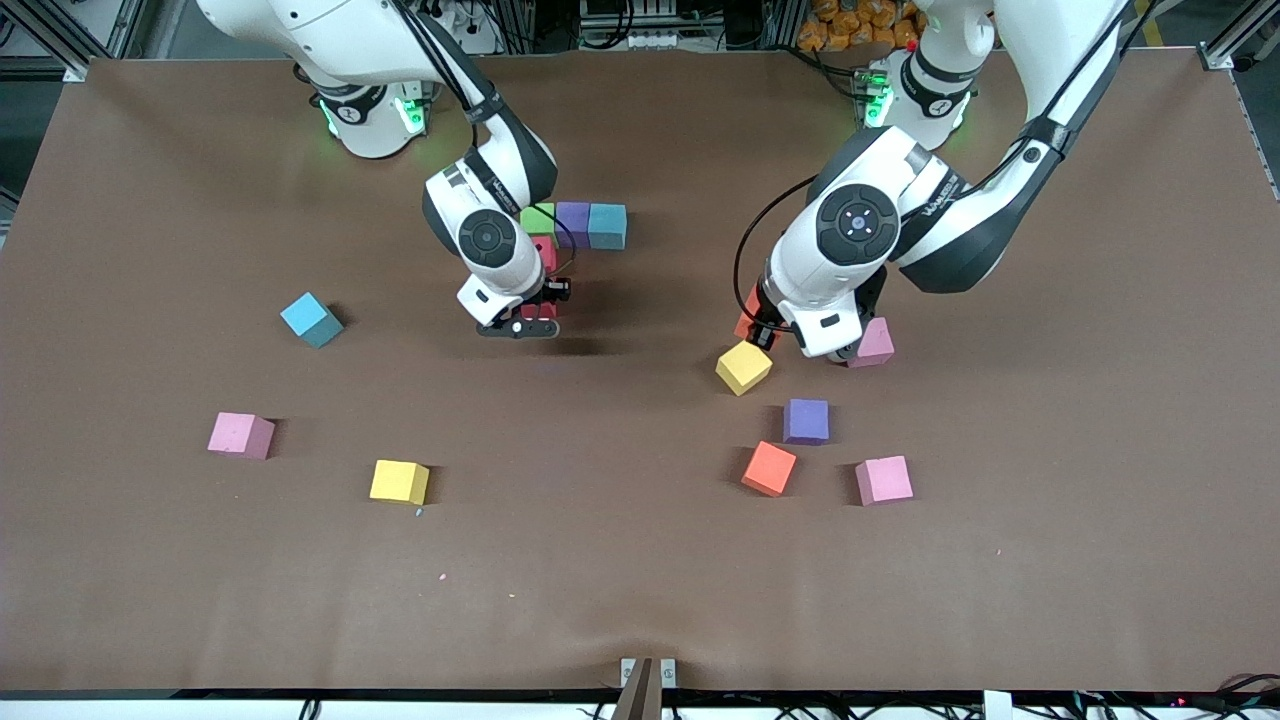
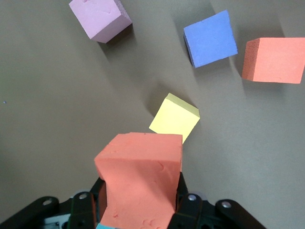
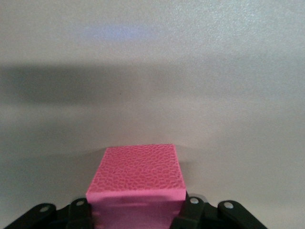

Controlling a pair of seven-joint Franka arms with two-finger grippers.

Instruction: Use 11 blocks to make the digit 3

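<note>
My right gripper should open now: the pink block (image 1: 539,311) is low beside the red block (image 1: 546,252), so the pink block would stand in line.
A row of green (image 1: 537,217), purple (image 1: 573,222) and light blue (image 1: 607,225) blocks lies near the robots, with a red block (image 1: 546,252) against the green one on the side nearer the camera. This is the start of the digit 3. My right gripper (image 1: 535,312) (image 3: 136,206) is shut on a deep pink block (image 3: 136,181), low over the table just past the red one. My left gripper (image 1: 757,330) (image 2: 139,193) is shut on an orange block (image 2: 140,181) above a loose yellow block (image 1: 743,367) (image 2: 175,118).
Loose blocks lie around: pink (image 1: 875,342), purple (image 1: 805,420), orange (image 1: 768,468) and pink (image 1: 884,479) toward the left arm's end; light blue (image 1: 310,319), pink (image 1: 241,434) and yellow (image 1: 399,481) toward the right arm's end.
</note>
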